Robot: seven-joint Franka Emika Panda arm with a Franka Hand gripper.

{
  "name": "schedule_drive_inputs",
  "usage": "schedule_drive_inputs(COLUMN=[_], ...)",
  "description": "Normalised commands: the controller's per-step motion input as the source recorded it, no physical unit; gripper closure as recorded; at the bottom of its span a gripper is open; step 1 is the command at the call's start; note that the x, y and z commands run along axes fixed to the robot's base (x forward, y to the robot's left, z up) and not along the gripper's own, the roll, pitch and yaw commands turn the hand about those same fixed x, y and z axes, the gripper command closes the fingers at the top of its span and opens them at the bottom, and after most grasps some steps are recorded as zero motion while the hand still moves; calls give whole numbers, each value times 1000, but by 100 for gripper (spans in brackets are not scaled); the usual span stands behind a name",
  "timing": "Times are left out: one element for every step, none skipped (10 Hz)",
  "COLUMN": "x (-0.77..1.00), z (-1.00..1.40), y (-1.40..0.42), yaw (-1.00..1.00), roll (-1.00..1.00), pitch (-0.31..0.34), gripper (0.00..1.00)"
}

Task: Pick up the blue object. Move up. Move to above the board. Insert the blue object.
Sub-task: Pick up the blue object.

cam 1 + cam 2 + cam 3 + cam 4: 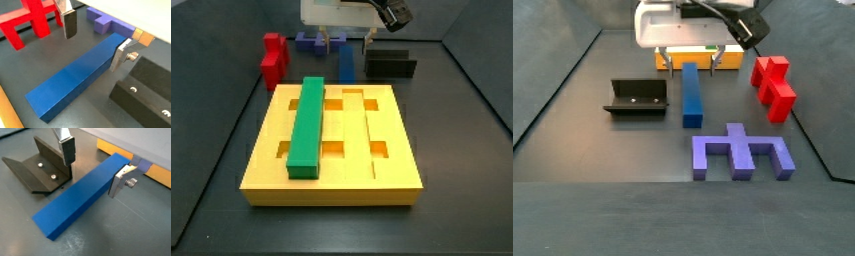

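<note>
I should next grab the long blue bar [110, 47] across its middle section to insert it.
The blue object [80, 80] is a long blue bar lying flat on the dark floor; it shows in both wrist views [83, 195] and both side views [348, 62] [691, 92]. My gripper [95, 40] [93, 167] is open and low over the bar's middle. One finger [119, 183] is to one side of the bar, the other finger [67, 150] to the other side, both clear of it. In a side view the gripper [342, 42] is beyond the board [392, 130], a yellow-orange slab. The board's edge also shows behind the gripper [700, 52].
A green bar [307, 125] lies in a groove of the board. The dark fixture [636, 97] [40, 165] stands beside the blue bar. A red piece [774, 85] [274, 60] stands on the other side. A purple-blue cross-shaped block [740, 152] [107, 24] lies beyond the bar's far end.
</note>
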Motion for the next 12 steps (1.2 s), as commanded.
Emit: schedule_drive_inputs(x=[-103, -100, -123, -114, -6, 0, 0, 0, 0, -14, 0, 0], z=[-243, -254, -226, -180, -211, -283, -297, -223, -134, -49, 0, 0], y=[-40, -3, 0, 0, 0, 0, 0, 6, 0, 0, 0, 0], yaw=[31, 0, 0, -20, -26, -14, -23, 0, 0, 0, 0, 0], roll=[0, 0, 0, 0, 0, 0, 0, -19, -6, -29, -40, 46], pitch=[-70, -90, -90, -81, 0, -39, -76, -103, -97, -101, -67, 0], gripper=[0, 0, 0, 0, 0, 0, 0, 0, 0, 0, 0, 0])
